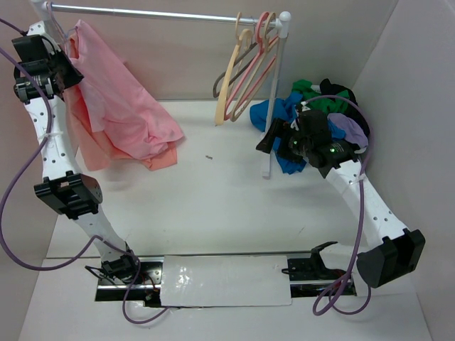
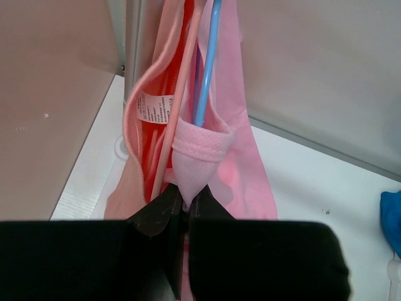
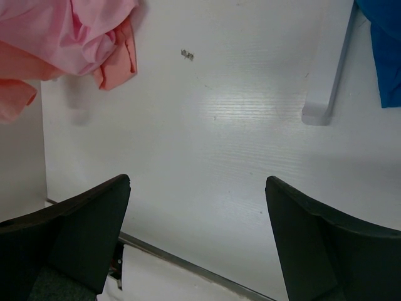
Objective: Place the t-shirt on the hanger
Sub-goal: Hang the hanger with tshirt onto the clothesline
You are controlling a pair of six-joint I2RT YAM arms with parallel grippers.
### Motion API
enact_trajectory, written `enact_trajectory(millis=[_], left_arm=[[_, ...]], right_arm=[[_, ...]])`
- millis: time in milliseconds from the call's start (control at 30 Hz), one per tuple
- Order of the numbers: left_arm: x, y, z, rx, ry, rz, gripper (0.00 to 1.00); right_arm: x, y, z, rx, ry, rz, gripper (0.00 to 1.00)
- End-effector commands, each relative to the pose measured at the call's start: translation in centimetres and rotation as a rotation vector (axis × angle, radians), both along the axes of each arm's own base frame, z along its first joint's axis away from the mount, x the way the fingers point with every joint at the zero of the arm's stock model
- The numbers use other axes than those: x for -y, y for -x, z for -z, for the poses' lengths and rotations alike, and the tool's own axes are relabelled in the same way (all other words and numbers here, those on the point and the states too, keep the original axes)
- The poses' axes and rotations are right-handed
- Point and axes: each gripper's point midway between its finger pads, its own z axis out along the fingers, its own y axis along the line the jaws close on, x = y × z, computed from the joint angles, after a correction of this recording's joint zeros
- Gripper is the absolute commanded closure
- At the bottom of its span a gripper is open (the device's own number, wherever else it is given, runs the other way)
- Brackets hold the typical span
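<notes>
The hanger's blue wire (image 2: 207,69) runs through the neck opening of the pink t-shirt, so it is time for my left gripper to open now.
The pink t-shirt (image 1: 121,106) hangs at the left end of the rail, its lower part hanging above the table. My left gripper (image 1: 65,69) is raised beside it and shut on the shirt's ribbed collar (image 2: 199,145), pinched between the fingertips (image 2: 186,199). The hanger's thin blue wire (image 2: 207,69) runs down through the neck opening; the rest of it is hidden by fabric. My right gripper (image 3: 197,183) is open and empty, raised well above the bare table near the rack's foot, also seen in the top view (image 1: 274,138). The shirt's edge shows in the right wrist view (image 3: 69,28).
A salmon-orange shirt (image 1: 99,153) hangs under the pink one. Cream and pink hangers (image 1: 249,64) hang at the rail's (image 1: 163,13) right end. The rack's post (image 1: 276,99) and foot (image 3: 329,69) stand beside a pile of blue, green and purple garments (image 1: 320,106).
</notes>
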Motion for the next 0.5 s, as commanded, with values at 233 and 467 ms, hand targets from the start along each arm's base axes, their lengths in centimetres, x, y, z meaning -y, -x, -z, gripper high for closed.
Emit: enact_trajectory(millis=[233,467], left_arm=[[-0.2,1.4,-4.7,0.125,-0.008,-0.001,0.53],[2.7,5.8,-9.4,0.223,-0.036,0.018,0.14]], right_arm=[[0.1,-0.3,-2.7,0.083,-0.016,-0.012,0.02],[1.4,0.2,-1.8,0.071,0.031,0.031,0.00]])
